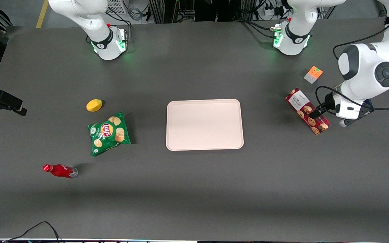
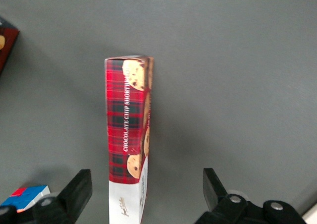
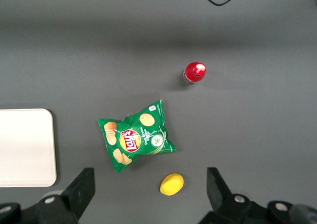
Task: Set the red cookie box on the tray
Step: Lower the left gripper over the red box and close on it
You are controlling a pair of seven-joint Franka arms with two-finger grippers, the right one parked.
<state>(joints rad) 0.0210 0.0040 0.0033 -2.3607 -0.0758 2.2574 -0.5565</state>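
Observation:
The red cookie box is long and has a white end (image 1: 298, 99), so the robot's left gripper next needs to grab the box across its narrow middle (image 1: 309, 112) to keep it balanced.
The red cookie box (image 1: 303, 107) (image 2: 128, 135), long, narrow and dark-red plaid with cookie pictures and a white label end, lies on the dark table toward the working arm's end. My left gripper (image 1: 316, 114) (image 2: 146, 184) hangs high over it, open, with the box still well below the fingers (image 2: 78, 189). Neither finger touches the box, which sits closer to one of them. The pale pink tray (image 1: 204, 124) (image 3: 25, 147) rests flat at the table's middle, well apart from the box, with nothing on it.
A small coloured cube (image 1: 313, 74) (image 2: 26, 196) sits beside the box, farther from the front camera. A dark box corner (image 2: 6, 41) shows in the left wrist view. A yellow lemon (image 1: 94, 105), green chips bag (image 1: 109, 133) and red bottle (image 1: 60, 170) lie toward the parked arm's end.

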